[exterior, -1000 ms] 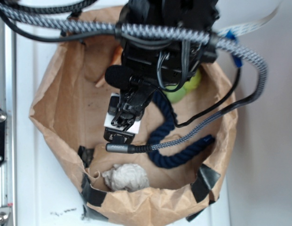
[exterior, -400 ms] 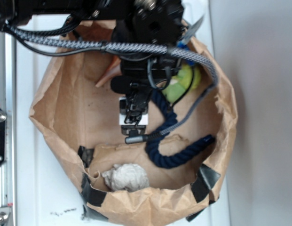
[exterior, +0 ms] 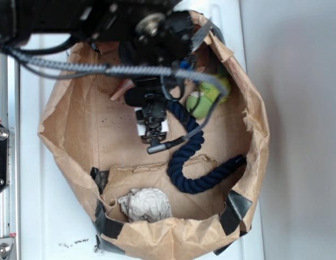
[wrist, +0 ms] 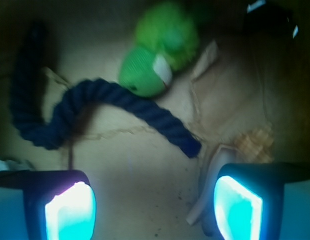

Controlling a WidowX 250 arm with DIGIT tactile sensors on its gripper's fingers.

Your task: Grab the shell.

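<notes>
The shell should be grabbed next by my gripper, by its ridged whorled body (wrist: 252, 145).
The shell (wrist: 214, 180) lies on the bag floor in the wrist view. Its tan ridged whorl sits above my right finger (wrist: 239, 210) and its pale pointed tip runs down along that finger's inner side. In the exterior view only a small orange-pink piece of the shell (exterior: 123, 89) shows beside the arm. My gripper (wrist: 154, 210) is open and empty, with bare bag floor between the fingers. In the exterior view the gripper (exterior: 151, 127) hangs low inside the brown paper bag (exterior: 65, 146).
A dark blue rope (exterior: 189, 162) curls across the bag floor, also in the wrist view (wrist: 120, 107). A green fuzzy ball (exterior: 203, 97) sits at the back right. A whitish crumpled ball (exterior: 146, 204) lies near the front wall. Bag walls surround everything.
The arm has moved toward the back of the bag, and the gripper now sits nearer the shell. The bag's outline has shifted slightly.
</notes>
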